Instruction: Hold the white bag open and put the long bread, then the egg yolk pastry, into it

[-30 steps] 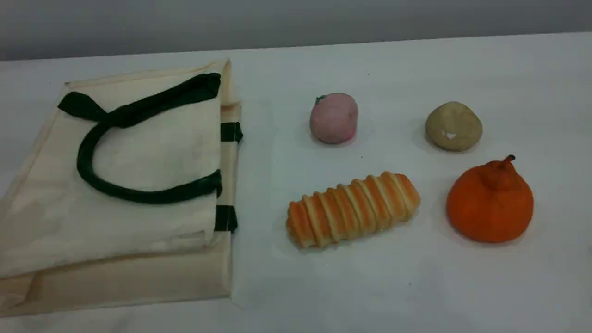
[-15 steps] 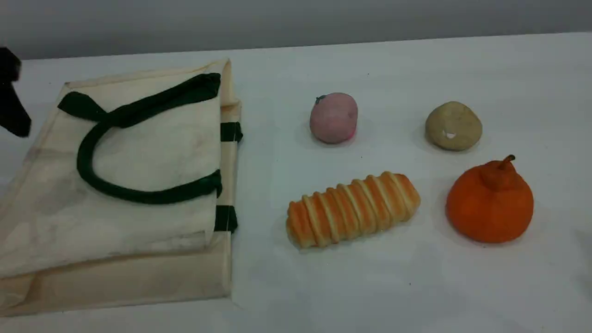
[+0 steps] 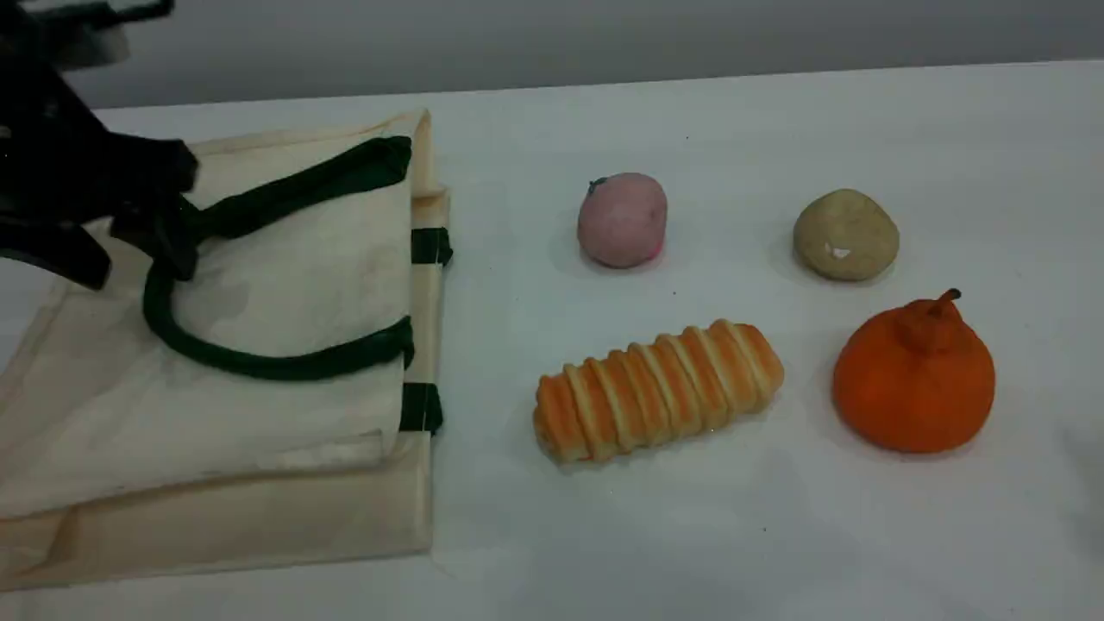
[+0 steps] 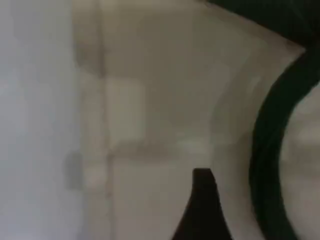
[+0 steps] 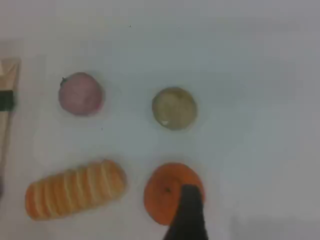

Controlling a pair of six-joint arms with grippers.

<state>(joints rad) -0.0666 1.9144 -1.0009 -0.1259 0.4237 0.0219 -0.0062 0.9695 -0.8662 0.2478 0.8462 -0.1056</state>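
Observation:
My left gripper picks up the white bag by the dark green handle looped on top next, since the bag lies flat and folded.
The white bag lies flat and folded on the table's left side, its dark green handle looped on top. My left gripper hovers open over the bag's far left corner, beside the handle's end. The left wrist view shows one fingertip above cream fabric and the handle. The long bread lies right of the bag. The egg yolk pastry sits further back right. The right gripper is outside the scene view; its fingertip hangs over the orange fruit, holding nothing.
A pink ball sits behind the bread. An orange stemmed fruit stands right of the bread, in front of the pastry. The table's far edge runs along the back.
The left arm has come in from the top left and now reaches over the bag's far left corner. The bag and the food items have not moved.

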